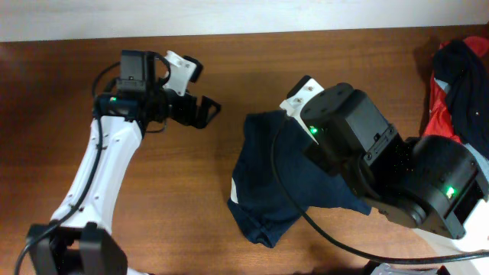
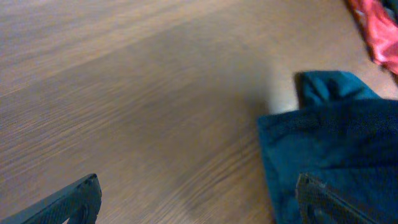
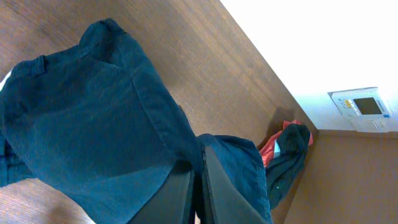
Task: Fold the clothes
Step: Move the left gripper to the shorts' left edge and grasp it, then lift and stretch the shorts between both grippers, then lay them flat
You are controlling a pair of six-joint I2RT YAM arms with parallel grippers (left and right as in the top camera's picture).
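Note:
The corner of the dark navy shorts [image 1: 263, 179] beside my left gripper is opposite my right gripper's fold. My left gripper should grab the shorts by that corner next, to stretch them out for folding.
The dark navy shorts [image 1: 263, 179] lie crumpled on the wooden table, right of centre. My right gripper [image 3: 198, 163] is shut on a fold of the shorts [image 3: 93, 118], with the cloth pinched between the fingertips. In the overhead view the right arm [image 1: 351, 134] hides those fingers. My left gripper [image 1: 200, 112] is open and empty, just left of the shorts' upper corner. In the left wrist view its fingers [image 2: 198, 196] are spread wide, and the right finger sits over the shorts' edge [image 2: 329, 137].
A red, black and grey garment heap [image 1: 461, 80] lies at the table's far right edge; it also shows in the right wrist view [image 3: 287, 149] and the left wrist view [image 2: 378, 31]. Bare wood [image 1: 46, 99] lies to the left.

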